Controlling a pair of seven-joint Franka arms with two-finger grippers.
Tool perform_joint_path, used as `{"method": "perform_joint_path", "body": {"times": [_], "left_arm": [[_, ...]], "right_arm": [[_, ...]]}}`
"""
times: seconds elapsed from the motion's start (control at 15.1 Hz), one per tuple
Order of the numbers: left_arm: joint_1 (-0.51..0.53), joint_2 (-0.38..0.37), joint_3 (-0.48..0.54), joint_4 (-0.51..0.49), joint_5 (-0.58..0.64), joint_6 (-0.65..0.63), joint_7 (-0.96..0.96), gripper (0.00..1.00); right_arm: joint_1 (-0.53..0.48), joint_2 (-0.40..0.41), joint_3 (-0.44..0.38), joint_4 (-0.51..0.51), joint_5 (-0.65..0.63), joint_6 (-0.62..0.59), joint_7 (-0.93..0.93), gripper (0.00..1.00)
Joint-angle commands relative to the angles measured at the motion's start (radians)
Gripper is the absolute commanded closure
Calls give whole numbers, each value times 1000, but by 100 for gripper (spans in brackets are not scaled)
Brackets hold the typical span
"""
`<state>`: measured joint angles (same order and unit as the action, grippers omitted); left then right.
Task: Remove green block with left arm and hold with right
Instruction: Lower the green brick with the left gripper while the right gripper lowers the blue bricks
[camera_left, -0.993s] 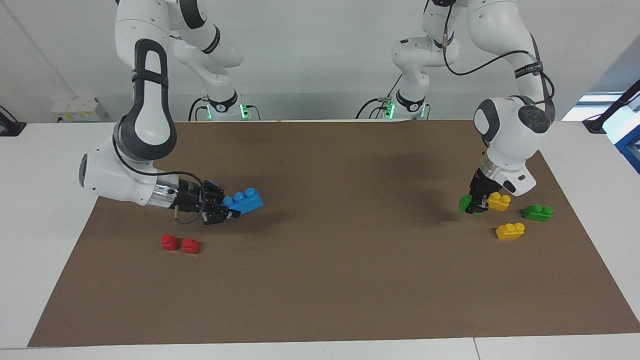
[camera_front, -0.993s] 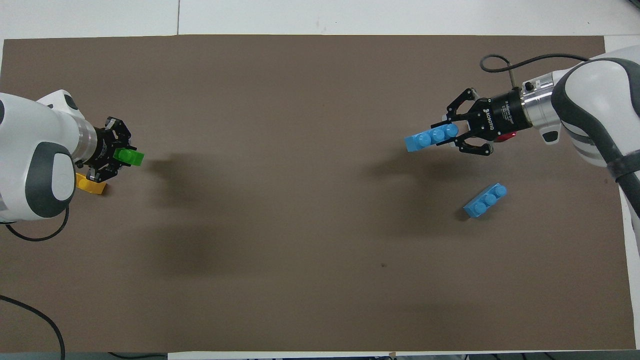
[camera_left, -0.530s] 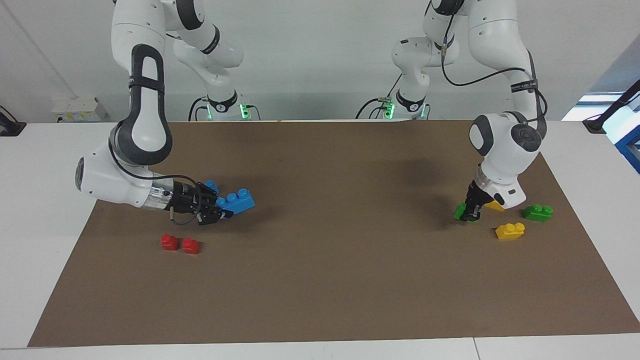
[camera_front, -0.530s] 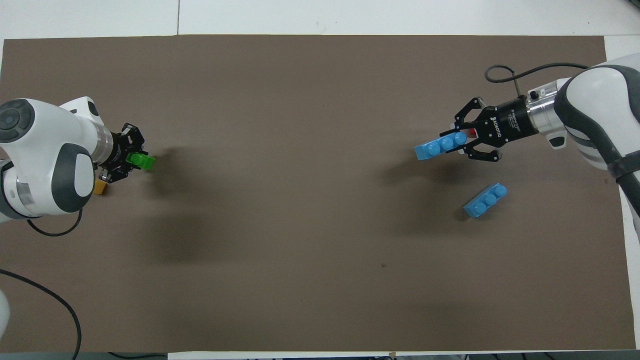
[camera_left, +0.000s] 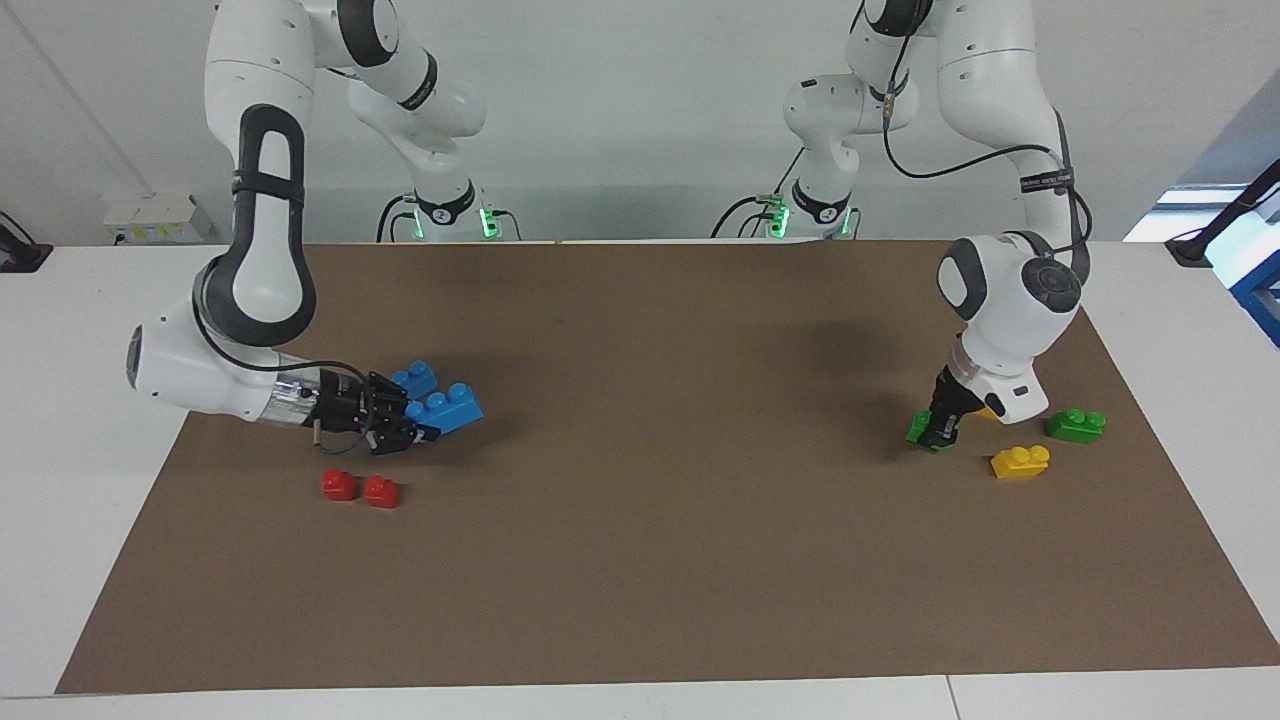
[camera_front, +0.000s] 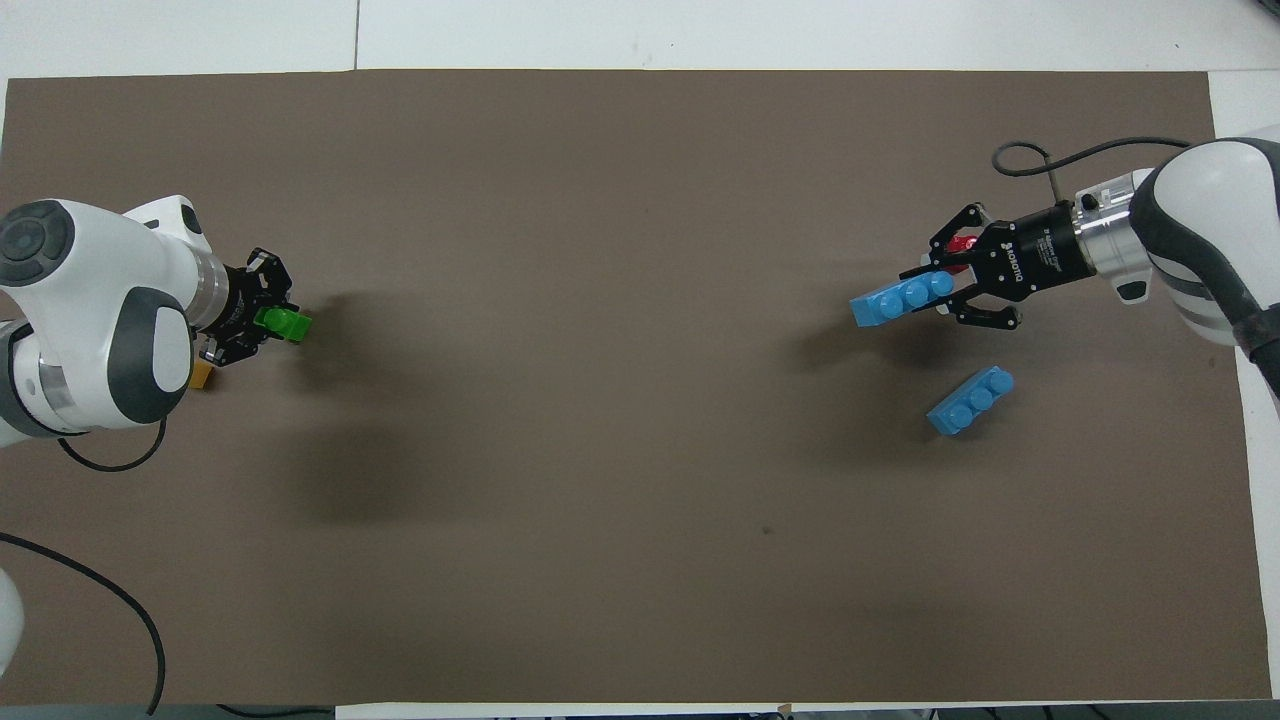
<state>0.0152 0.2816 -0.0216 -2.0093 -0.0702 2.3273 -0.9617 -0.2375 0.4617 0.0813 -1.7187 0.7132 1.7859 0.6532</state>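
The robot's right gripper should keep holding the blue brick, because the brick hangs above the brown mat and would drop if the gripper opened now. It should first lower the brick about 6 cm and move it about 4 cm toward the other blue brick, then let go.
The green block (camera_left: 917, 428) (camera_front: 284, 324) is a small light-green brick. My left gripper (camera_left: 935, 434) (camera_front: 268, 322) is shut on it, pointing steeply down, low over the mat (camera_left: 660, 560) at the left arm's end of the table. Whether the block touches the mat I cannot tell. My right gripper (camera_left: 425, 426) (camera_front: 935, 290) is shut on the end of a blue three-stud brick (camera_left: 447, 408) (camera_front: 902, 298). It holds this brick nearly level, raised well above the mat at the right arm's end.
A second blue brick (camera_left: 413, 378) (camera_front: 970, 400) lies beside the held one. Two red blocks (camera_left: 340, 485) (camera_left: 381, 491) lie close to the right gripper. A yellow brick (camera_left: 1020, 461) and a darker green brick (camera_left: 1075, 425) lie by the left gripper, and another yellow brick (camera_front: 200, 375) is mostly hidden under it.
The left gripper has come down toward the mat with the green block. The right gripper has drawn back toward its own end of the table and lowered with the blue brick.
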Motion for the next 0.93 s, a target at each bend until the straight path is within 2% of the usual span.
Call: {"method": "perform_joint_path", "body": {"times": [0.0, 0.53, 0.6, 0.86], "left_arm": [[11, 13, -5, -5, -26, 30, 49, 100], [29, 18, -5, -9, -26, 44, 89, 100], [31, 18, -5, -11, -26, 44, 95, 91], [28, 19, -5, -11, -26, 43, 100, 17]], "right_arm": [[-42, 23, 15, 1, -17, -13, -67, 100], [-59, 64, 15, 1, -23, -13, -132, 100], [-59, 72, 15, 1, -23, -11, -138, 100], [-72, 92, 17, 7, -23, -8, -156, 100]]}}
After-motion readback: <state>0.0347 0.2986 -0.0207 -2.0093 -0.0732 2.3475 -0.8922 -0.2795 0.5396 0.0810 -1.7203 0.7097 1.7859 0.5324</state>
